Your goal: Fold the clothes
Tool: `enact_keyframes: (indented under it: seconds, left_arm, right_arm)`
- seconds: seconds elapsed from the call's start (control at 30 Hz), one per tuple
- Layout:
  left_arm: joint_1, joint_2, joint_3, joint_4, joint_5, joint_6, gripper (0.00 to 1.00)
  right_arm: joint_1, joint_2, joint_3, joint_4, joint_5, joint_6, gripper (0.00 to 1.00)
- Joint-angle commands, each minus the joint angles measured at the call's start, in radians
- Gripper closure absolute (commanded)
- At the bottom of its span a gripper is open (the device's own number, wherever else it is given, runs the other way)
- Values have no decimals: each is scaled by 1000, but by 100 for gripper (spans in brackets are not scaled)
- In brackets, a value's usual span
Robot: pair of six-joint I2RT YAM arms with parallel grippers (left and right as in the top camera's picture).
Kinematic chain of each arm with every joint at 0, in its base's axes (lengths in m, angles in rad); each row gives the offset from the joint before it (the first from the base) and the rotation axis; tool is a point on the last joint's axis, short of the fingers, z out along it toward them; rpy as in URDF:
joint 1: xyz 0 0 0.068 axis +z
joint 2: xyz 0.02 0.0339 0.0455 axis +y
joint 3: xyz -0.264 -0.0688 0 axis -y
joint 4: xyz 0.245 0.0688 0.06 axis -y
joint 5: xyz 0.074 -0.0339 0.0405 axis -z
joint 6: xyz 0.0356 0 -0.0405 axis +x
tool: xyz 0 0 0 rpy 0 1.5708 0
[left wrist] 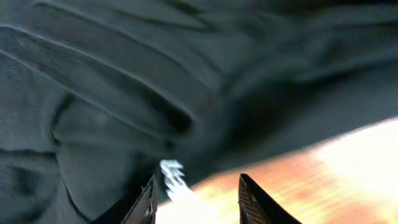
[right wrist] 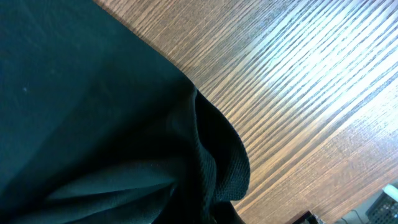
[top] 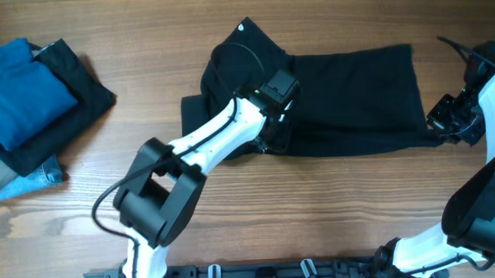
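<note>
My left gripper grabs a bunched fold (top: 285, 149) (left wrist: 200, 179) of the garment next, well apart from the right gripper's corner, to spread the garment for folding.
The clothes (top: 353, 94) are a large black garment lying across the far middle of the table, with a small white logo (top: 243, 26) at its far left corner. My left gripper (top: 274, 140) is at the garment's near edge. In the left wrist view its fingers (left wrist: 196, 190) are open over bare wood, with rumpled black fabric (left wrist: 124, 93) just beyond them and a blurred white mark (left wrist: 171, 177) by the left finger. My right gripper (top: 439, 122) is at the garment's near right corner. In the right wrist view, bunched fabric (right wrist: 217, 162) hides its fingers.
A bright blue folded garment (top: 19, 89) lies on a plain black folded cloth (top: 85, 87) at the far left, with grey and denim pieces (top: 30, 175) below them. Bare wood table (top: 316, 211) runs along the front. A black rail (top: 260, 275) lines the near edge.
</note>
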Motion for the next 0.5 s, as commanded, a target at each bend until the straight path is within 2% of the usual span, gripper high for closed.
enact_keyframes:
  seconds: [0.0,0.47]
  left_arm:
    - [24,31,-12,3,-113,-24,58]
    - [121,31,-12,59,-134,-65,56]
  right_arm:
    - [-4,-3,22,3,-1,-10,93]
    - [-4,-3,22,3,-1,-10,93]
